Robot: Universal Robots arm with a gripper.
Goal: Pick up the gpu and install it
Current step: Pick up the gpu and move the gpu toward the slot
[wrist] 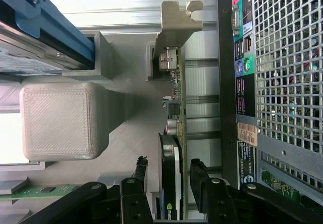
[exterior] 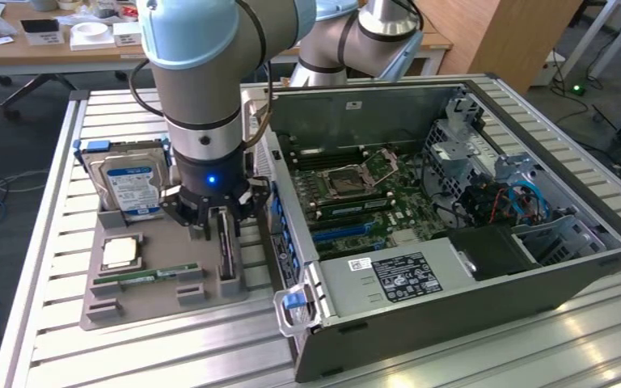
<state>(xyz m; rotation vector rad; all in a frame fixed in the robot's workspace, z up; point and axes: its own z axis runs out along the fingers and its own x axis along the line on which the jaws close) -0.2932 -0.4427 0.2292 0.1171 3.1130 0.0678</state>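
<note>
The metal bracket (wrist: 174, 24) is bent and notched, so my gripper should next grab the flat sides of the GPU's black cooler (wrist: 170, 183) to pick up the GPU.
The gpu (exterior: 227, 257) stands edge-on in a slot of the grey tray (exterior: 149, 303), a thin dark card with a metal bracket at one end. My gripper (exterior: 221, 220) is lowered right over it, open. In the wrist view the gpu (wrist: 175, 77) runs between my two black fingers (wrist: 142, 172), one on each side of its black cooler, with a small gap on both sides. The gripper (wrist: 170, 167) straddles the card and is not clamped on it.
On the same tray stand a silver hard drive (exterior: 133, 182) in a blue rail, a CPU (exterior: 122, 252) and a green RAM stick (exterior: 143, 277). The open computer case (exterior: 451, 202) with its motherboard (exterior: 365, 194) lies just to the exterior view's right; its rear panel (wrist: 282, 82) is close beside the card.
</note>
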